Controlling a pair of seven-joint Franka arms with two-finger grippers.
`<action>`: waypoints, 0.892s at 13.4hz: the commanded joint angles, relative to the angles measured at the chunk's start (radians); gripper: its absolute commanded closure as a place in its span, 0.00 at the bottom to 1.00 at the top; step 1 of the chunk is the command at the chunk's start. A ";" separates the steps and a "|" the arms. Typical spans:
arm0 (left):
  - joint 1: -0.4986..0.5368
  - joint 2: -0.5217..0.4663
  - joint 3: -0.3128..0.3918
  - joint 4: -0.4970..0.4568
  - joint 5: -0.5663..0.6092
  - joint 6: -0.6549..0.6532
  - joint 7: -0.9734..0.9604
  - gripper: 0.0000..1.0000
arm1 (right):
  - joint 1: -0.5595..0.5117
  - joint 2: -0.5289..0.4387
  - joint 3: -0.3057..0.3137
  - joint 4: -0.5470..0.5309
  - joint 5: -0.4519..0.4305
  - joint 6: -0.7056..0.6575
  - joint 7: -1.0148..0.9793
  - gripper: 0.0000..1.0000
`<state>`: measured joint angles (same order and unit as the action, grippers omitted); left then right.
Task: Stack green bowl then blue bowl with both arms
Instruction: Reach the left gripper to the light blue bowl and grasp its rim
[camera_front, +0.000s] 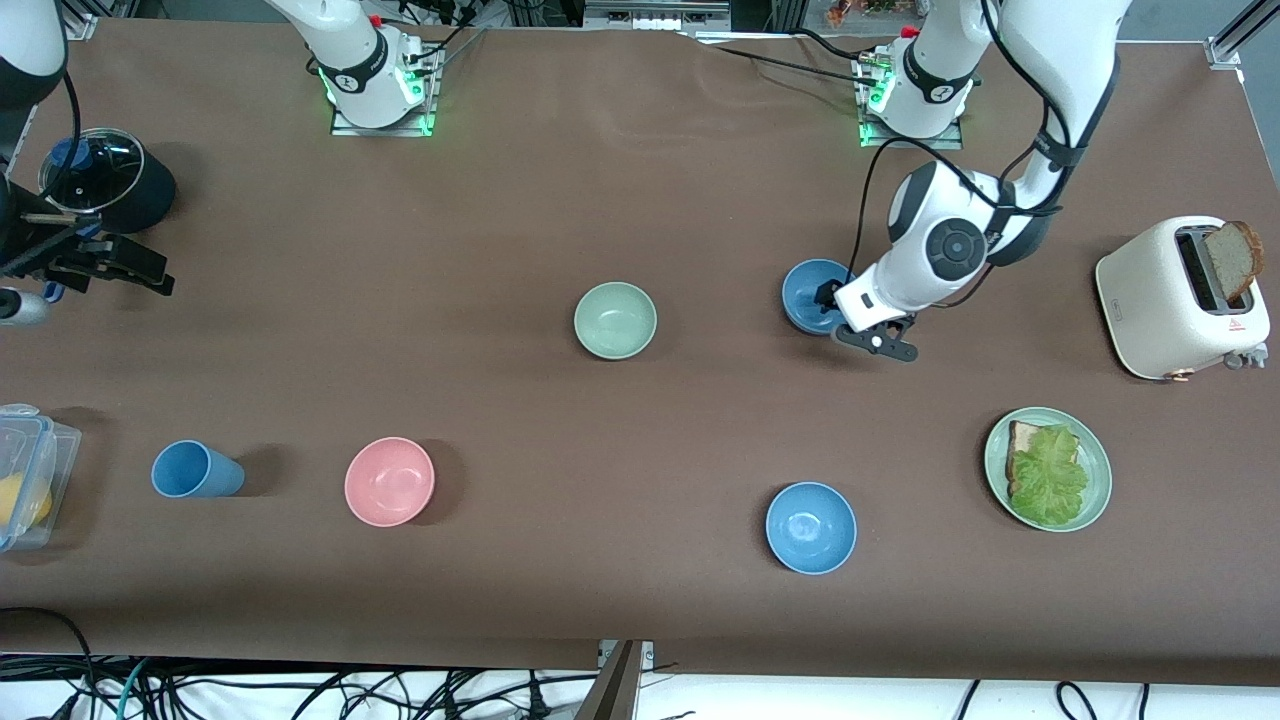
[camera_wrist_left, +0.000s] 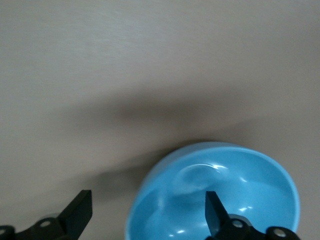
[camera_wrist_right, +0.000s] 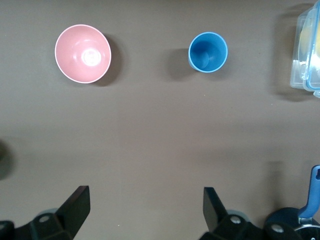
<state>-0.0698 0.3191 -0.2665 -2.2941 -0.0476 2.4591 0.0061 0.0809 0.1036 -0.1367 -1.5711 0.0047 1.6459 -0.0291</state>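
The left gripper will stack the blue bowl with the green bowl (camera_front: 615, 320), so next it will grab the blue bowl by its rim (camera_front: 797, 322).
The pale green bowl (camera_front: 615, 320) stands upright mid-table, untouched. Beside it toward the left arm's end is a blue bowl (camera_front: 808, 292), partly covered by my left gripper (camera_front: 830, 300). In the left wrist view that gripper (camera_wrist_left: 147, 215) is open and straddles the rim of the blue bowl (camera_wrist_left: 235, 180), one finger (camera_wrist_left: 216, 212) inside it and the other outside over the cloth. A second blue bowl (camera_front: 810, 527) sits nearer the front camera. My right gripper (camera_front: 120, 268) waits open over the right arm's end of the table, with nothing between its fingers (camera_wrist_right: 77, 205).
A pink bowl (camera_front: 389, 481) and a blue cup (camera_front: 195, 469) sit near the front edge. A clear container (camera_front: 25, 475) and a black lidded pot (camera_front: 100, 180) are at the right arm's end. A toaster (camera_front: 1185, 297) and a green plate (camera_front: 1098, 470) with bread and lettuce stand at the left arm's end.
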 joint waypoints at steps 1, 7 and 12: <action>-0.008 0.008 -0.005 -0.008 -0.009 0.035 0.075 0.40 | -0.012 -0.016 0.008 -0.003 -0.006 0.011 -0.008 0.00; 0.005 0.000 -0.005 -0.008 -0.009 0.014 0.100 1.00 | -0.012 0.005 0.003 0.051 -0.012 -0.005 -0.011 0.00; 0.005 -0.032 -0.003 -0.004 -0.009 -0.023 0.100 1.00 | -0.013 0.004 0.002 0.052 -0.011 -0.005 -0.012 0.00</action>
<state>-0.0732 0.3153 -0.2686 -2.2963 -0.0477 2.4633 0.0826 0.0780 0.1058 -0.1406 -1.5384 0.0017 1.6552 -0.0291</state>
